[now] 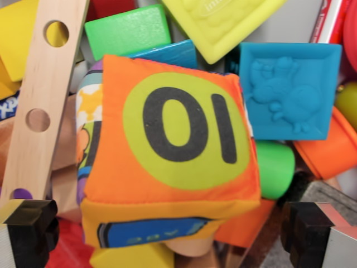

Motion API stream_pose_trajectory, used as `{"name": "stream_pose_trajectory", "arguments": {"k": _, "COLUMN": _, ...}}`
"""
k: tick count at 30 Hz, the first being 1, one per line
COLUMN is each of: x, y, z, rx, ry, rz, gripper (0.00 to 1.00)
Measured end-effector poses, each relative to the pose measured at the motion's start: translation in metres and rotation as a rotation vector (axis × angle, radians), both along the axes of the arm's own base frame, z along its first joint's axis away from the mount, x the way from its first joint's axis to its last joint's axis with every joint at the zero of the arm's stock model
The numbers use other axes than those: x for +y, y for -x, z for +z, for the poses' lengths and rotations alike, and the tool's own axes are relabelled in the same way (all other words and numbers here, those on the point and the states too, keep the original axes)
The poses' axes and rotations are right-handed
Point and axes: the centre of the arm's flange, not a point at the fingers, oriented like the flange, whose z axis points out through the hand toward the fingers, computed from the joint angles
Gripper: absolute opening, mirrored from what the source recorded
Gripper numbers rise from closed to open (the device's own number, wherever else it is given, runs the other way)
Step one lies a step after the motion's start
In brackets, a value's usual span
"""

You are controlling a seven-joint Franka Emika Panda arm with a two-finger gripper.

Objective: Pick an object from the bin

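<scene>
I'll next pick the soft orange fabric cube (167, 134) from the bin by its opposite sides.
A soft orange fabric cube (167, 134) with "10" in a yellow-green circle fills the middle of the wrist view, lying on top of a pile of toys. My gripper (167, 234) hovers just above it, open. Its black fingertips (30, 226) show at the bottom left and bottom right corners, one on each side of the cube's near edge. Nothing is held between them. A blue square block (290, 89) embossed with a figure lies to the wrist view's right of the cube.
A wooden strip with holes (44, 95) leans along the left. A green block (128, 30) and a yellow embossed tile (223, 22) lie behind the cube. An orange piece (329, 148) and a green cylinder (276, 167) sit at the right.
</scene>
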Motion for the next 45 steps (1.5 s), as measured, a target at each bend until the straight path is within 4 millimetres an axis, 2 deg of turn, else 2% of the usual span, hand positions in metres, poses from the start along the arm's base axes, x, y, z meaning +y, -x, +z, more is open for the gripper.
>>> {"name": "stream_pose_trajectory", "arguments": {"k": 11, "x": 0.000, "y": 0.001, "z": -0.029, "rx": 0.000, "ry": 0.000, "rz": 0.001, "gripper": 1.00}}
{"name": "stream_pose_trajectory", "arguments": {"k": 20, "x": 0.000, "y": 0.001, "z": -0.037, "rx": -0.003, "ry": 0.000, "rz": 0.001, "gripper": 1.00}}
{"name": "stream_pose_trajectory", "arguments": {"k": 21, "x": 0.000, "y": 0.001, "z": -0.037, "rx": -0.004, "ry": 0.000, "rz": 0.001, "gripper": 0.00}}
{"name": "stream_pose_trajectory", "arguments": {"k": 45, "x": 0.000, "y": 0.001, "z": -0.039, "rx": -0.002, "ry": 0.001, "rz": 0.001, "gripper": 0.00}}
